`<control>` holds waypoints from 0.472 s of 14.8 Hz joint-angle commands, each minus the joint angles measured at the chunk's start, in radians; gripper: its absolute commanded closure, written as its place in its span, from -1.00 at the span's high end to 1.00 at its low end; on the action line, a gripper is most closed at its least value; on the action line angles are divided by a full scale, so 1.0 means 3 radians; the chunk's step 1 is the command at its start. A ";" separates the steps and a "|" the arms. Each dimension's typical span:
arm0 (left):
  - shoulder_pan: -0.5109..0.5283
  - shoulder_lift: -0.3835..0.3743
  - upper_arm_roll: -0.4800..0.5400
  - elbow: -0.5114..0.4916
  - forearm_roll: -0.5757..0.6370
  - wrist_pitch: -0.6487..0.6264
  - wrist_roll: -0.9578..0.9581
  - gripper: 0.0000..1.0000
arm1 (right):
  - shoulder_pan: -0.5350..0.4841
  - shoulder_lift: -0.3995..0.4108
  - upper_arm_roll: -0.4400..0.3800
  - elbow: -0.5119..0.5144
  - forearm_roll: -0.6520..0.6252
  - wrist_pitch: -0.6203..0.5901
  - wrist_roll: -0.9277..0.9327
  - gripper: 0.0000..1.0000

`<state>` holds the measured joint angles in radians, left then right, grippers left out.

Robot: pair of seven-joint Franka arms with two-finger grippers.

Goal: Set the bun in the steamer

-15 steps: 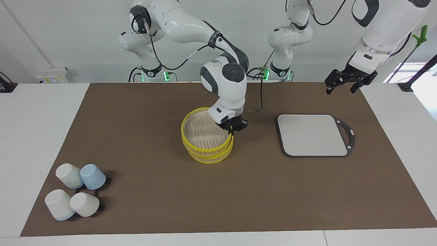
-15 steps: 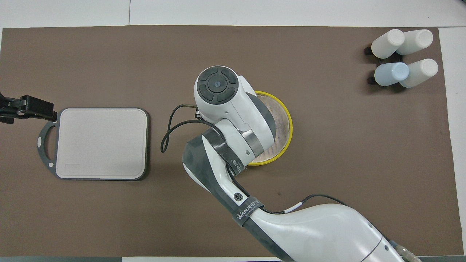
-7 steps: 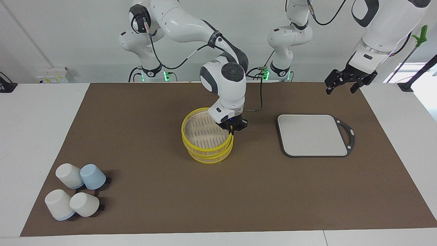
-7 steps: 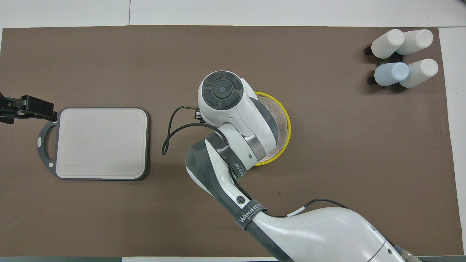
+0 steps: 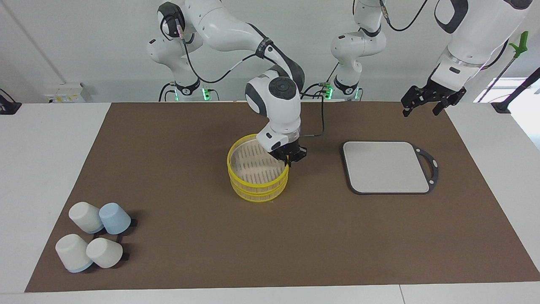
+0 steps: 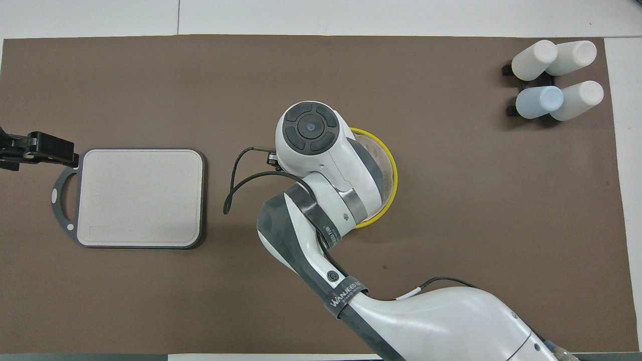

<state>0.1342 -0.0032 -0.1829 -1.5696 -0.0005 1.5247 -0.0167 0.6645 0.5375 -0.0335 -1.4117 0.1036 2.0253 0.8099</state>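
My right gripper opens next, since the top level's yellow rim rests in place on the steamer stack in the overhead view.
The steamer (image 5: 258,185) stands mid-table as two stacked yellow-rimmed tiers with a pale slatted floor showing in the top one. My right gripper (image 5: 289,159) is shut on the top tier's rim, at the side toward the left arm's end. In the overhead view my right arm covers most of the steamer (image 6: 389,173) and hides the gripper. The bun is not in view. My left gripper (image 5: 421,110) is open and empty, and waits in the air by the grey board's handle end.
A grey rounded-square board (image 5: 386,166) with a handle lies toward the left arm's end; it also shows in the overhead view (image 6: 140,198). Several upturned cups (image 5: 95,240) stand at the corner toward the right arm's end, farthest from the robots.
The top tier sat tilted and offset toward the right arm's end; my right gripper has drawn it toward the left arm's end, so it now sits nearly square on the lower tier. The left arm has not moved.
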 commanded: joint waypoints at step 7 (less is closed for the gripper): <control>-0.0033 -0.0035 0.0022 -0.0030 -0.0029 0.0021 0.0004 1.00 | -0.0047 -0.0139 -0.0016 -0.0045 0.0033 -0.0119 -0.0076 1.00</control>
<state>0.1341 -0.0032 -0.1831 -1.5695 -0.0005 1.5247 -0.0167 0.6637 0.5353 -0.0354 -1.4136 0.1040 2.0186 0.8099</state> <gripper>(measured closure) 0.000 0.537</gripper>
